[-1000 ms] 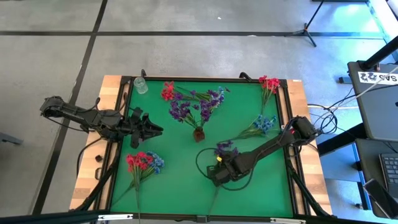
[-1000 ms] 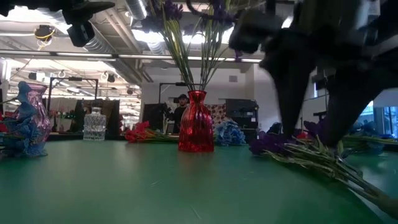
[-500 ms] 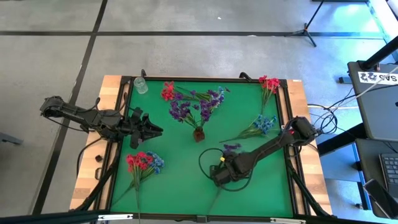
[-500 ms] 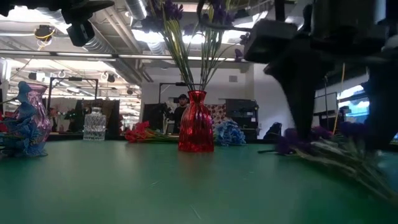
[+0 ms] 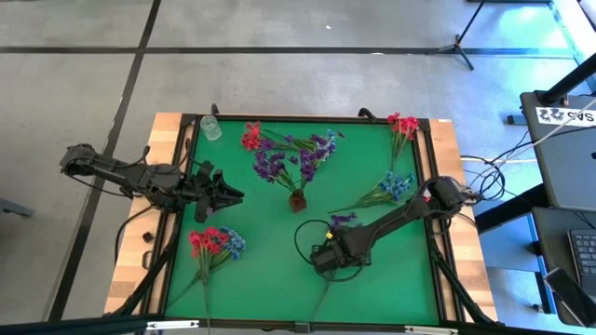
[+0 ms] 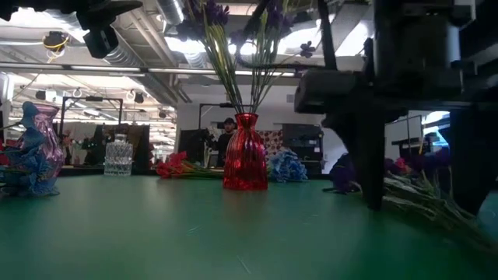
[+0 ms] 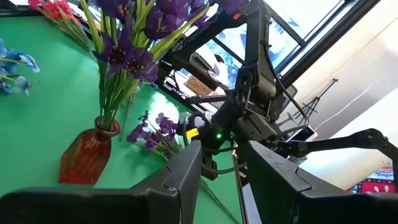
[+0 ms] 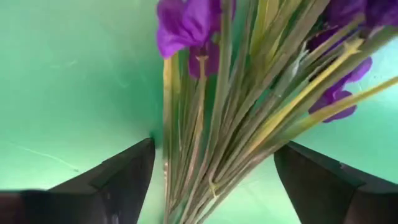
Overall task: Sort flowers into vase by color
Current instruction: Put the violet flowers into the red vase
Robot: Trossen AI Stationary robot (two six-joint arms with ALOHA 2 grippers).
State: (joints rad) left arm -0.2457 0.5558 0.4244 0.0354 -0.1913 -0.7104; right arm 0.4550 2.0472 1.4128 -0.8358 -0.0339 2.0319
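The robot's right gripper needs to grab the bundled green stems of the dark purple flower sprig (image 5: pixel 342 222) next, to sort it into the red vase (image 5: pixel 298 199).
A dark purple flower sprig (image 5: pixel 342 222) lies flat on the green mat, its stems (image 8: pixel 230 124) running toward the near edge. My right gripper (image 5: pixel 331 257) points down over those stems. It is open, with one finger (image 8: pixel 118 180) on each side of the bundle. In the low view its fingers (image 6: pixel 373 167) reach almost to the mat beside the sprig (image 6: pixel 408 187). A red vase (image 5: pixel 298 199) at mid-table holds purple flowers (image 5: pixel 289 158). My left gripper (image 5: pixel 230 194) waits open and level at the left, facing the vase (image 7: pixel 87 155).
A clear glass vase (image 5: pixel 210 127) stands at the far left corner. Red flowers (image 5: pixel 250 137) lie near it, and more red flowers (image 5: pixel 402 124) at the far right. Blue flowers (image 5: pixel 395 186) lie at the right. A red and blue bunch (image 5: pixel 214 244) lies near left. A black frame (image 5: pixel 168 186) rims the mat.
My right gripper has sunk toward the mat over the purple sprig's stems, rolled a little and opened wider. The sprig has shifted slightly on the mat.
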